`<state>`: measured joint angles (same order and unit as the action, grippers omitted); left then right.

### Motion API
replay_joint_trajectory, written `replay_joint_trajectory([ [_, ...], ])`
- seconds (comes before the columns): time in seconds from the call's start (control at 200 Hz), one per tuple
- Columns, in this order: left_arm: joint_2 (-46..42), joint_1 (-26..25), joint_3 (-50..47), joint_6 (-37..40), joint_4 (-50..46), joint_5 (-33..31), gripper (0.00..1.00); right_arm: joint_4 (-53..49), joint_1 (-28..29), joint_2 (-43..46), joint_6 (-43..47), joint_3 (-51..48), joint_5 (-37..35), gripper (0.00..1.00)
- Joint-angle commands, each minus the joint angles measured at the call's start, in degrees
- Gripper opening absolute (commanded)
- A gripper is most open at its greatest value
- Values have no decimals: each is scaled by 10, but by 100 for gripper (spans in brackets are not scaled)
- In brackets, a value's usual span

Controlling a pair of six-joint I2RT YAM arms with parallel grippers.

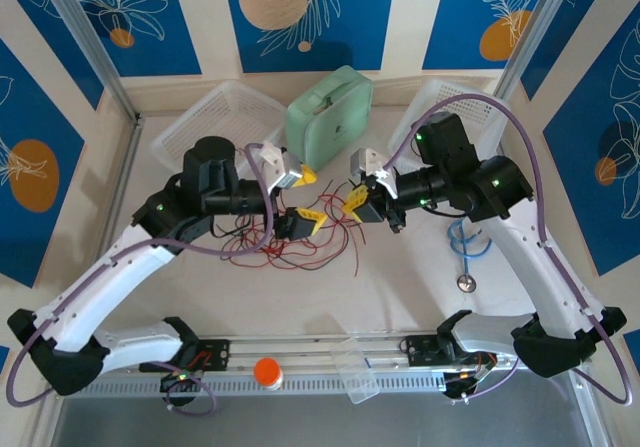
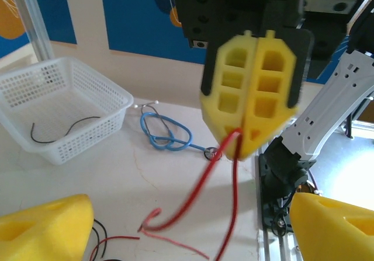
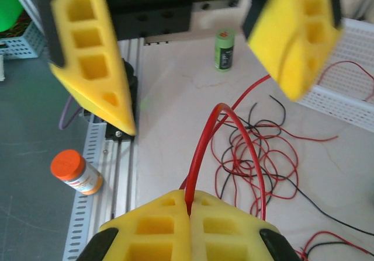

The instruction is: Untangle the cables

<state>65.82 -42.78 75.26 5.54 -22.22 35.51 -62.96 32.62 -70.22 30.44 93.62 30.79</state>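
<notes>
My left gripper grabs the red cable (image 3: 201,150) by its arch just beyond my right gripper's fingers next, for a handover to untangle the cable.
A tangle of thin red and black cables (image 1: 290,245) lies on the table between the two arms, and it spreads to the right in the right wrist view (image 3: 257,150). My right gripper (image 1: 352,203) is shut on a red cable (image 3: 201,150), which arches up out of its yellow fingertips (image 3: 190,201). In the left wrist view the same red cable (image 2: 196,194) hangs from that shut gripper (image 2: 236,147) down to the table. My left gripper (image 1: 314,199) faces it from the left. It is open (image 2: 190,217), with nothing between its yellow fingers (image 2: 47,226).
Two white baskets stand at the back (image 1: 215,117) (image 1: 450,107); one holds a black cable (image 2: 64,126). A green case (image 1: 330,107) sits between them. A blue stethoscope (image 1: 465,247) lies at the right. An orange-capped bottle (image 1: 267,372) and a clear cup (image 1: 358,369) stand by the front rail.
</notes>
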Motion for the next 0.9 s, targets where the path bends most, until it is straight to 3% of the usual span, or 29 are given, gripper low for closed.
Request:
replay_joint_trajectory([
  [0.0,13,-4,24,33,-19,35,86,-28,2,-9,27,17,46,0],
  [0.185,23,-4,26,30,-9,32,70,-34,2,-10,35,25,68,0],
  [0.245,25,-4,27,26,-6,27,47,-32,2,-11,32,24,66,0],
  [0.375,25,-4,27,22,-3,32,35,-22,2,-10,24,18,57,0],
  [0.485,22,-5,25,18,-4,31,10,-6,1,-7,13,7,50,0],
  [0.51,20,-5,24,15,-2,28,0,-1,1,-6,10,5,49,0],
  [0.745,-2,-5,13,-9,16,-23,0,54,-2,10,-46,-24,27,0],
  [0.77,-3,-5,15,-11,14,-41,0,66,-3,14,-64,-31,15,12],
  [0.835,-5,-5,25,-18,5,-97,0,105,-7,26,-106,-52,-15,53],
  [0.895,0,-4,45,-24,-15,-167,0,137,-14,37,-150,-70,-43,69],
])
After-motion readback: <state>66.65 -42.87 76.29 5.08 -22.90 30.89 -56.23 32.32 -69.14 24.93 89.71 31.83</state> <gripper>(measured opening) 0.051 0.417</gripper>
